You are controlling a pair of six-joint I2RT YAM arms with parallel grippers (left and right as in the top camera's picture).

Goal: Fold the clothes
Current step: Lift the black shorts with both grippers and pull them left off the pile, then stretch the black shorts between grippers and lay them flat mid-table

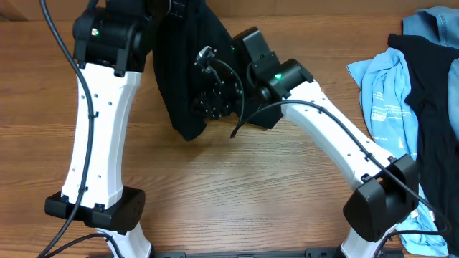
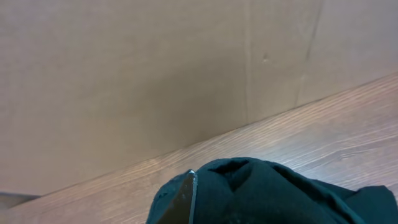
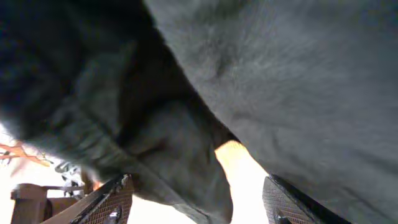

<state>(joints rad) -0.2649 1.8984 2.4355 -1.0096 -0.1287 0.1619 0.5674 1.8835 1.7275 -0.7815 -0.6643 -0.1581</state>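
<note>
My right gripper should next grab the hanging edge of the black garment (image 1: 183, 64), away from my left gripper's hold, to spread the garment for folding.
A plain black garment (image 1: 183, 64) hangs from my left gripper (image 1: 171, 8) at the far middle of the table, and its lower end rests on the wood. In the left wrist view the black fabric (image 2: 280, 196) bunches over one visible fingertip (image 2: 189, 186), so the gripper is shut on it. My right gripper (image 1: 211, 97) is pressed in against the hanging garment from the right. Its fingers (image 3: 199, 199) are spread wide, with a fold of black fabric (image 3: 186, 155) hanging between them, not clamped. The white label is hidden.
A pile of other clothes lies at the right edge: a light blue one (image 1: 384, 93), a black one (image 1: 434, 93) and a denim-blue one (image 1: 430, 21). A plain wall (image 2: 155, 74) stands behind the wooden table (image 1: 237, 186).
</note>
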